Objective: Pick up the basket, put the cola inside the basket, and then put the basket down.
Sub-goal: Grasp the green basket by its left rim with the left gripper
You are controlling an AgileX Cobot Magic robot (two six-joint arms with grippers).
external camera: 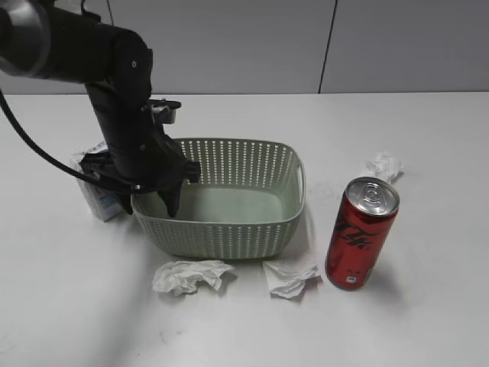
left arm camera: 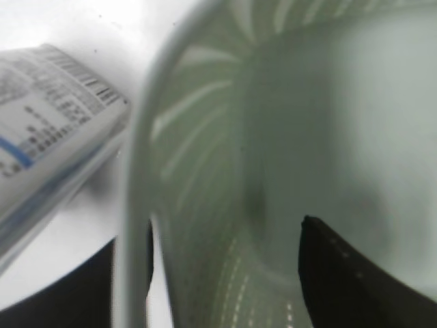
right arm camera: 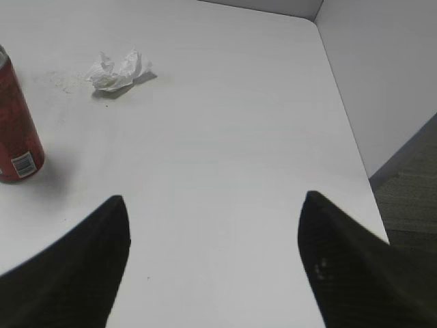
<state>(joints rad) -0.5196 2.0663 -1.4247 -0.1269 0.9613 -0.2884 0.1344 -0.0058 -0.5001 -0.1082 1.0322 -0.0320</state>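
My left gripper grabs the thin rim of the basket's end (external camera: pixel 140 205) beside the milk carton next, since the basket's wide open body (external camera: pixel 229 202) is wider than my fingers' span.
The pale green slotted basket (external camera: pixel 229 229) stands on the white table in the middle of the exterior view. My left gripper (external camera: pixel 149 200) is open and straddles its left wall, with one finger inside and one outside. In the left wrist view the wall (left arm camera: pixel 205 137) runs between the fingers (left arm camera: pixel 225 232); the inner finger is clear of it. The red cola can (external camera: pixel 361 233) stands upright to the right of the basket. It shows at the left edge of the right wrist view (right arm camera: pixel 13 130). My right gripper (right arm camera: pixel 215 198) is open and empty above bare table, out of the exterior view.
A blue-and-white milk carton (external camera: pixel 99 200) stands against the basket's left side, close to my left gripper (left arm camera: pixel 48 116). Crumpled tissues lie in front of the basket (external camera: pixel 189 275) (external camera: pixel 290 275) and behind the can (external camera: pixel 383 164) (right arm camera: pixel 117 70). The table's right edge (right arm camera: pixel 355 137) is near.
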